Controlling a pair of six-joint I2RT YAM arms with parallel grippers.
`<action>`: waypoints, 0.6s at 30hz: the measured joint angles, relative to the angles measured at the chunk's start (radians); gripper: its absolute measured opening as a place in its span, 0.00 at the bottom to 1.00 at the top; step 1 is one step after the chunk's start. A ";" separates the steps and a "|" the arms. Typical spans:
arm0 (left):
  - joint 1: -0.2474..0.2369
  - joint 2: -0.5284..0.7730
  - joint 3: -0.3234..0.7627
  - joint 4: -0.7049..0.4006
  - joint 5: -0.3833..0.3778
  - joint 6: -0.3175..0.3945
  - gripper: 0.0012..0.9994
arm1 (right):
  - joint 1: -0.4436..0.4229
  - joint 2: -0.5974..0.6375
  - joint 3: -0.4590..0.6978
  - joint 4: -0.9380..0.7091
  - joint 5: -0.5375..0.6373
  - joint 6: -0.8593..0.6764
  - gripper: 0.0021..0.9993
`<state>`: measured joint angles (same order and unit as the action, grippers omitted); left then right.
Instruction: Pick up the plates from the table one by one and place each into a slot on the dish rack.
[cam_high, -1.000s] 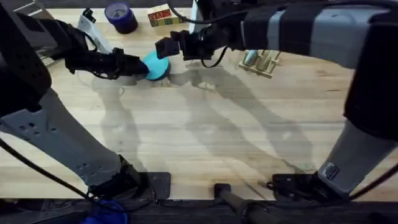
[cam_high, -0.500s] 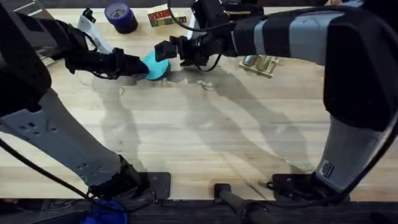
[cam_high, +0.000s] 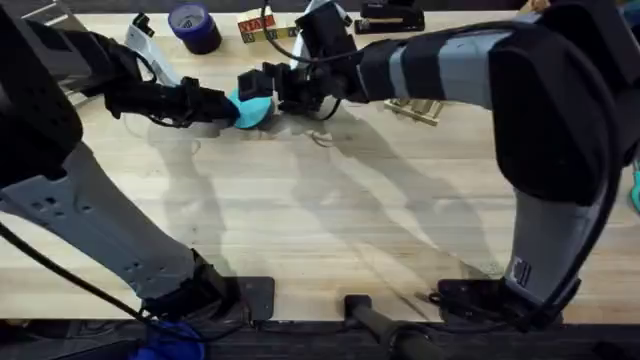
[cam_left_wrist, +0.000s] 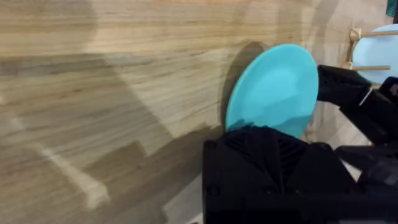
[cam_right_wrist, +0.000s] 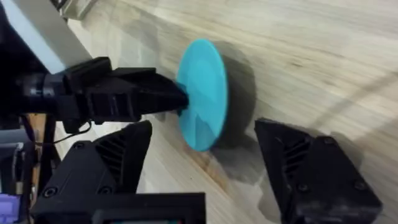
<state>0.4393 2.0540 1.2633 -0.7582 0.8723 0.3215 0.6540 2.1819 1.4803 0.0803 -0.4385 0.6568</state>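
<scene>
I need to grab the turquoise plate by its rim (cam_right_wrist: 214, 144) with my right gripper next, so I can put it into a slot on the dish rack.
A turquoise plate (cam_high: 253, 104) stands on edge just above the table (cam_high: 330, 220), with my left gripper (cam_high: 232, 107) shut on its rim. In the right wrist view the left gripper (cam_right_wrist: 179, 99) pinches the plate (cam_right_wrist: 202, 93) from the side. My right gripper (cam_high: 268, 88) is open, and its fingers (cam_right_wrist: 118, 155) straddle the plate without closing on it. The dish rack (cam_high: 420, 106) sits at the back right, partly hidden by the right arm. In the left wrist view a pale blue plate (cam_left_wrist: 379, 40) stands in the rack (cam_left_wrist: 356, 38) beyond the turquoise plate (cam_left_wrist: 273, 90).
A dark blue tape roll (cam_high: 193, 25), coloured blocks (cam_high: 262, 27) and a black stapler-like object (cam_high: 390, 18) lie along the table's far edge. Bare wood stretches across the middle and front.
My right gripper has moved left along the back of the table until its open fingers straddle the plate. The left gripper and the plate have stayed put.
</scene>
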 joint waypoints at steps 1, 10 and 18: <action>0.000 0.000 0.000 0.000 0.000 0.000 0.04 | 0.006 0.006 0.000 0.012 0.001 0.009 0.99; 0.000 0.000 0.000 0.000 0.000 0.000 0.04 | 0.017 0.027 0.006 0.069 0.001 0.072 0.94; 0.000 0.000 0.000 0.000 0.000 0.000 0.04 | 0.040 0.031 0.006 0.085 0.000 0.103 0.93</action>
<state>0.4393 2.0541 1.2633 -0.7582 0.8722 0.3214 0.6937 2.2127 1.4860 0.1650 -0.4385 0.7601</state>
